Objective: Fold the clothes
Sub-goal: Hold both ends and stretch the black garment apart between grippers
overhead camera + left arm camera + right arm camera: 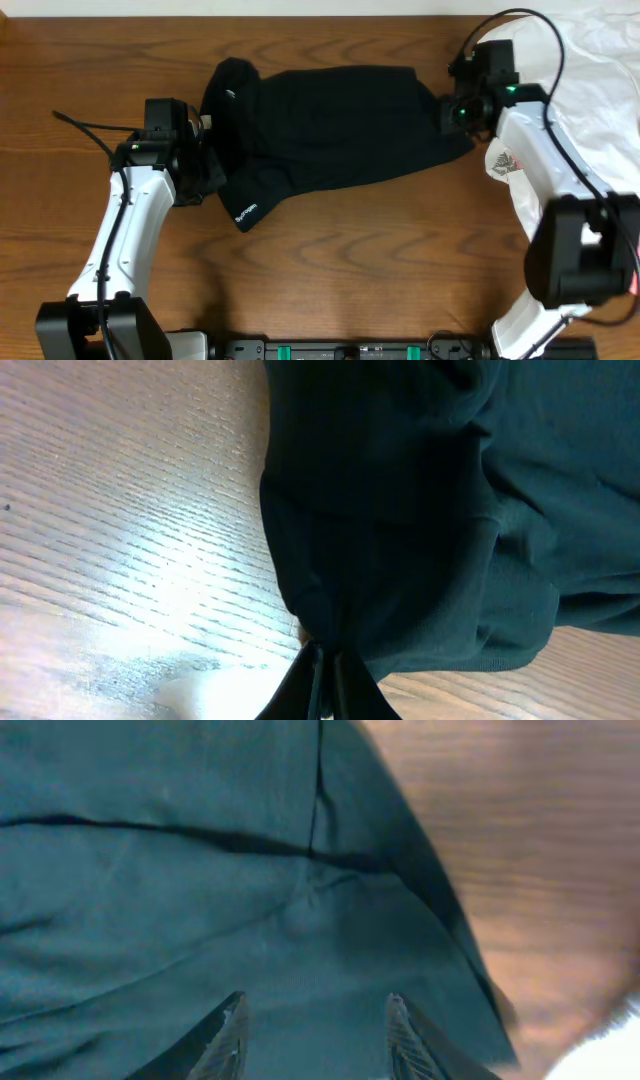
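Note:
My right gripper grips the black garment's edge opposite my left gripper's hold next, so that both grippers stretch the garment out for folding.
The clothes (340, 125) are one black garment spread wide across the back of the table, with a small white logo print (245, 212) on the front left corner. My left gripper (208, 150) sits at the garment's left edge. In the left wrist view this left gripper (322, 678) is shut on a pinched fold of the clothes (450, 510). My right gripper (455, 110) is at the garment's right edge. In the right wrist view the right gripper (315, 1020) stands open just over the clothes (200, 900), with nothing between its fingers.
A pile of clothes with a white one on top (600, 80) lies at the back right, behind the right arm, and shows as a white corner (622, 1055) in the right wrist view. Bare wooden table (350, 260) runs along the front.

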Robot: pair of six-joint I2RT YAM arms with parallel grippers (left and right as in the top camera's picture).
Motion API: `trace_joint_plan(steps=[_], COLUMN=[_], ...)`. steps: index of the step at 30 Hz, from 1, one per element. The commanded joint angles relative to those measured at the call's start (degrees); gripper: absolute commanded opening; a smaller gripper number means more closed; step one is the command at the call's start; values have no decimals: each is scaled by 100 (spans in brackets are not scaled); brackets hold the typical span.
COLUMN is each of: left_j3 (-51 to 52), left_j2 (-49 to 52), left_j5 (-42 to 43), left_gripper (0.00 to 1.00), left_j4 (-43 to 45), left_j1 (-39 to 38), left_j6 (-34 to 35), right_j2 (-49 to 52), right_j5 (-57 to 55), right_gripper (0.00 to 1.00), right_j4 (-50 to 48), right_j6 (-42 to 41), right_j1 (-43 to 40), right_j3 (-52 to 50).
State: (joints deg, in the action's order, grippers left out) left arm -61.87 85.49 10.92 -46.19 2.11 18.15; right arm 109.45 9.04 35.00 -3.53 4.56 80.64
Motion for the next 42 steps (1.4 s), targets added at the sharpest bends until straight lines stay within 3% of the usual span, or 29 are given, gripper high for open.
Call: trace_joint_plan(steps=[1, 10, 23, 25, 27, 28, 35, 42], left_j3=[-55, -24, -24, -24, -24, -24, -24, -177], left_j2=[2, 2, 2, 2, 2, 2, 2, -170], left_j5=[-116, -114, -114, -111, -111, -111, -111, -111], left_gripper=[6, 6, 6, 6, 6, 6, 6, 6], left_j4=[-22, -24, -24, -24, -24, -24, -22, -31], left_j1=[24, 24, 24, 24, 24, 24, 24, 24], left_j6=[-48, -46, -46, -46, -46, -46, -46, -52], right_j2=[411, 774, 1349, 1346, 1344, 1344, 1088, -114], right_j5=[205, 197, 195, 197, 195, 195, 109, -463], right_gripper=[43, 42, 46, 31, 4, 1, 1, 1], right_j4=[-225, -804, -629, -654, -651, -651, -629, -188], right_j6=[142, -72, -72, -72, -74, -81, -114, -114], right_j1=[-35, -31, 142, 142, 138, 133, 81, -133], right_j3=[22, 22, 20, 22, 26, 26, 48, 262])
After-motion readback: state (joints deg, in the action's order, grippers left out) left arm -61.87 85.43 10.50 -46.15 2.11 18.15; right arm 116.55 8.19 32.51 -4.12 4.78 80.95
